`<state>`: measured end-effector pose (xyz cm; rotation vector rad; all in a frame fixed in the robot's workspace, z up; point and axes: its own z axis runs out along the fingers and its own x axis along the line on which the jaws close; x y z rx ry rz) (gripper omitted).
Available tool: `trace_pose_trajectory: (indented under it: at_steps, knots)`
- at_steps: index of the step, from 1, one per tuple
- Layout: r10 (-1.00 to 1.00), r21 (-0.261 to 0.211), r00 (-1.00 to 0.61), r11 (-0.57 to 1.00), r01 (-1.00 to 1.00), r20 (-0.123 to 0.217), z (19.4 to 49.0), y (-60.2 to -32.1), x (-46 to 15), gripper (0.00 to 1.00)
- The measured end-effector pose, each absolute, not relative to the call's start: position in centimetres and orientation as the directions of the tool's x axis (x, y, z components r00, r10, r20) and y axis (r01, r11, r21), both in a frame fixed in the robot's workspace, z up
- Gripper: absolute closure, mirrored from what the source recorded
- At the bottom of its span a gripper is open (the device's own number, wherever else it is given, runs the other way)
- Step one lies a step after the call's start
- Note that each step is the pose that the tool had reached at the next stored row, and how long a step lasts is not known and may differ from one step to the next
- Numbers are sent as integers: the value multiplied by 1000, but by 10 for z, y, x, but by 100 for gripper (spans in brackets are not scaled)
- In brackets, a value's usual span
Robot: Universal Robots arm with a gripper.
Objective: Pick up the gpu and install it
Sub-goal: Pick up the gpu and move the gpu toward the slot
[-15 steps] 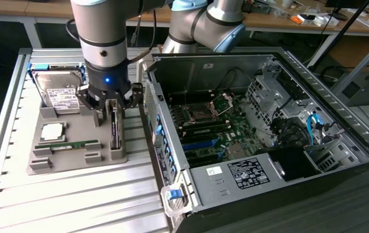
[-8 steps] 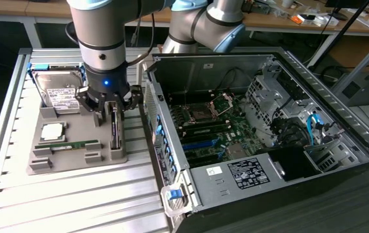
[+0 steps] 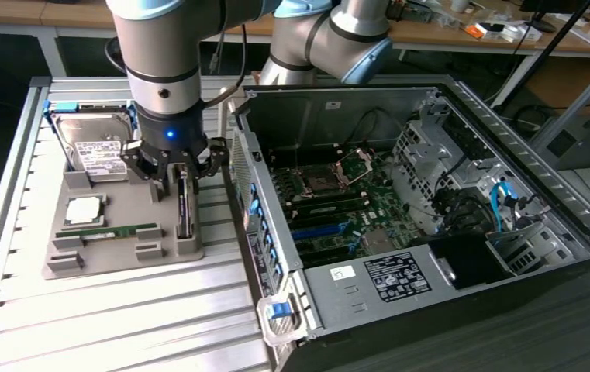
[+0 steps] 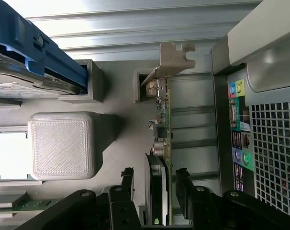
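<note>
The GPU is ready to be gripped: the robot's fingers are beside its dark fan and green board in the wrist view and would hold it if they closed now. The gripper should close on the GPU.
The gpu stands on its edge in a slot at the exterior view's right side of the grey parts tray. My gripper hangs straight down over it. In the wrist view the gpu runs between my two black fingers, its green board and dark fan seen edge-on and its silver bracket at the far end. The gripper is open, with a small gap on each side of the card, and the pads do not touch it.
On the tray also lie a hard drive in a blue caddy, a processor and a memory stick. The open computer case stands close beside the tray, its motherboard exposed. Its rear panel is near my fingers.
</note>
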<state>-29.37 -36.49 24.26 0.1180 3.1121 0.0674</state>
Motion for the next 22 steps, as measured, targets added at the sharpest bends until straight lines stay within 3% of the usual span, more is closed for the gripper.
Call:
trace_pose_trajectory:
  at_steps: [2,5,22]
  knots:
    - [76,44,-997,996,75,-25,243,-365,-294,53]
    - [76,44,-997,996,75,-25,243,-365,-294,72]
    - [76,44,-997,996,75,-25,243,-365,-294,73]
